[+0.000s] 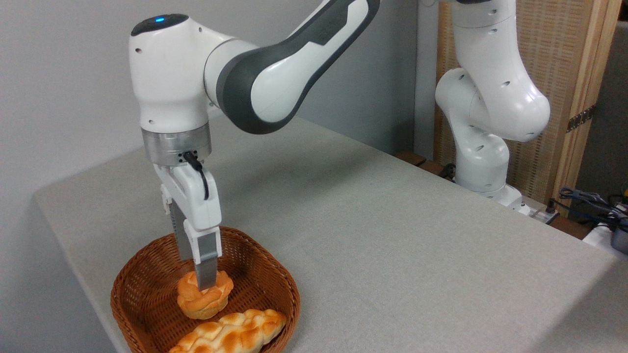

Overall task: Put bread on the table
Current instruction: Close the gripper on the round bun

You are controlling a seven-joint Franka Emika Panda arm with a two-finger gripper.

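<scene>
Next, my gripper grips the round bun by its swirled top [191,289] to move it from the wicker basket [287,287] onto the table.
The bread [208,300], a small round orange-golden bun with a swirled top, sits in the middle of a brown wicker basket [287,287] at the front left of the table [392,235]. My gripper [198,278] reaches straight down into the basket and is open, seen nearly edge-on. Its near finger [206,267] overlaps the bun's top in the picture. The far finger stands behind it, its tip in view just above the bun. I cannot tell whether the fingers touch the bun.
A longer pale braided loaf [230,334] lies at the basket's front, just below the bun. The arm's white base [483,162] stands past the table's far right edge, with cables [588,201] beside it. The grey cloth stretches bare to the right of the basket.
</scene>
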